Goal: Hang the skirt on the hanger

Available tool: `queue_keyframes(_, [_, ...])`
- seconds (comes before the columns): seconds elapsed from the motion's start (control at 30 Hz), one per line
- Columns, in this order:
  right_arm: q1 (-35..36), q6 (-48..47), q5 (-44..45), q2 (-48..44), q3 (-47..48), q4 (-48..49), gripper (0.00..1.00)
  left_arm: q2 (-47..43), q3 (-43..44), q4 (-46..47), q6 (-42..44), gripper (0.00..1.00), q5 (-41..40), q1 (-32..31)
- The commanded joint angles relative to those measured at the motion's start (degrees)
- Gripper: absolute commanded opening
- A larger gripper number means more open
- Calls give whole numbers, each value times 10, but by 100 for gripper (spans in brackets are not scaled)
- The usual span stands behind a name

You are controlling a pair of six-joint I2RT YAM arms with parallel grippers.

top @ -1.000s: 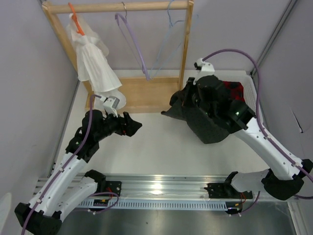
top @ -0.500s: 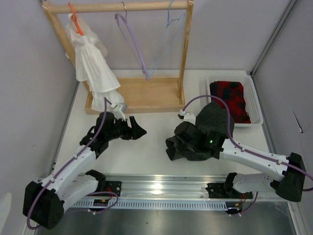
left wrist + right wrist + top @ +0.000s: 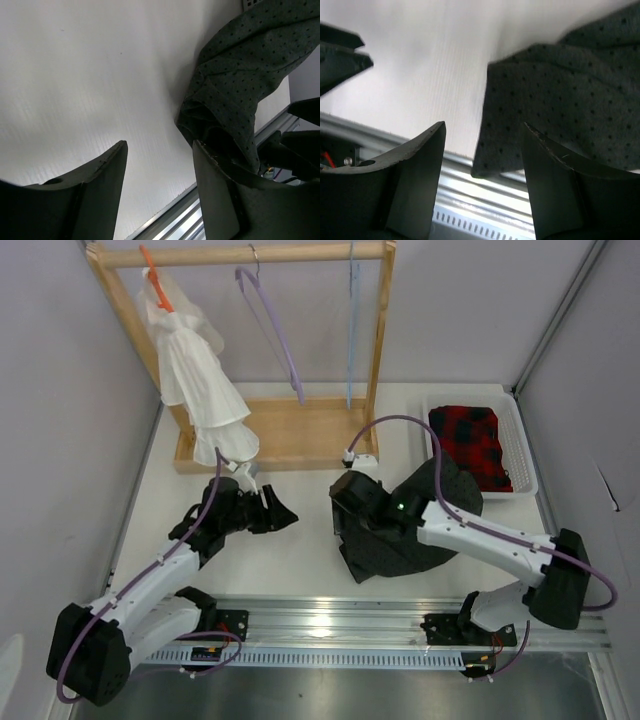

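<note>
My right gripper grabs the skirt's loose edge near its corner [image 3: 344, 545] [image 3: 491, 102] next, leaving cloth for my left gripper to spread for hanging.
The dark grey dotted skirt [image 3: 415, 535] lies crumpled on the table right of centre, partly under my right arm. My right gripper [image 3: 348, 530] hovers at its left edge. In the right wrist view the gripper [image 3: 485, 127] is open, and a corner of the skirt [image 3: 560, 85] lies loose on the table beyond the jaws. My left gripper [image 3: 283, 514] is open and empty, a short way left of the skirt. Its wrist view shows the gripper [image 3: 160, 147] over bare table, the skirt [image 3: 240, 65] just past its right finger. The light-blue hanger [image 3: 352, 330] hangs edge-on from the rail.
A wooden rack [image 3: 290, 435] stands at the back. It carries a purple hanger [image 3: 275, 330] and an orange hanger [image 3: 152, 275] holding a white garment [image 3: 195, 370]. A white tray [image 3: 525, 455] at the right holds red-and-black plaid cloth [image 3: 475, 440]. A metal rail [image 3: 320, 625] runs along the near edge.
My right arm brought the skirt down from near the tray onto the table and opened, letting it go. My left gripper narrowed a little and came down. The blue hanger swung edge-on.
</note>
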Motion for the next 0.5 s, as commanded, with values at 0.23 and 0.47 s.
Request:
queue_keyframes(0.23, [-17, -116, -6, 204, 106, -19, 63, -105, 53, -81, 2, 62, -85, -1])
queue_keyframes(0.47, [-8, -129, 11, 256, 122, -56, 58, -117, 63, -95, 3, 64, -75, 2])
